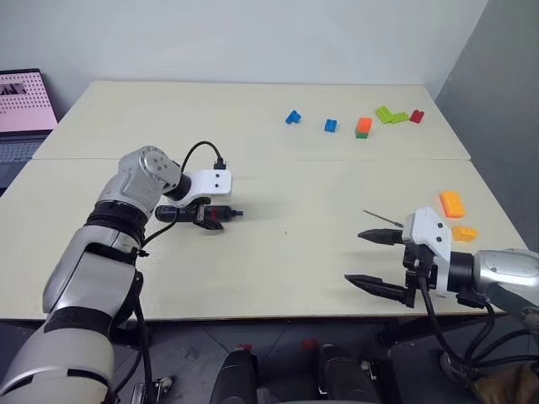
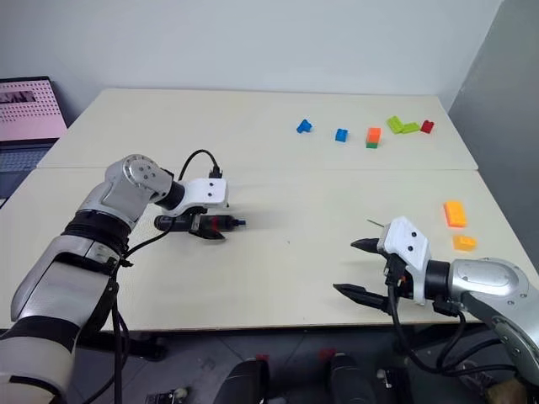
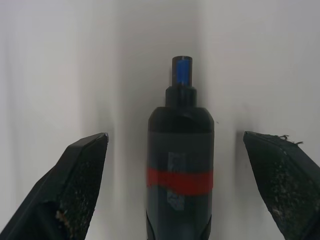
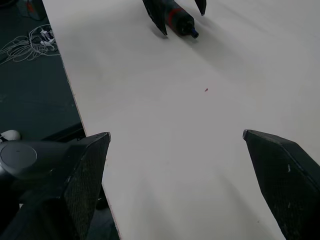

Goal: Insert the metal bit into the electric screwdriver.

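Note:
My left gripper closes on the red band next, since my fingers reach down on both sides of the screwdriver's red band [image 3: 180, 182].
The electric screwdriver [image 1: 221, 214], black with a red band, lies flat on the table at the left, its tip pointing right. My left gripper [image 1: 200, 215] is lowered over it and open. In the left wrist view the screwdriver [image 3: 180, 165] sits between the two fingers, with a gap on each side. The metal bit [image 1: 383, 219], a thin dark rod, lies on the table at the right. Just in front of the bit, my right gripper [image 1: 354, 257] hangs open near the table's front edge with nothing between its fingers. The right wrist view shows the screwdriver [image 4: 180, 20] far across the table.
Several coloured blocks [image 1: 363, 126] are scattered at the back right. Two orange blocks [image 1: 452, 204] lie just beyond my right gripper. A laptop [image 1: 24, 105] stands off the table's left side. A seam [image 1: 337, 160] runs across the tabletop.

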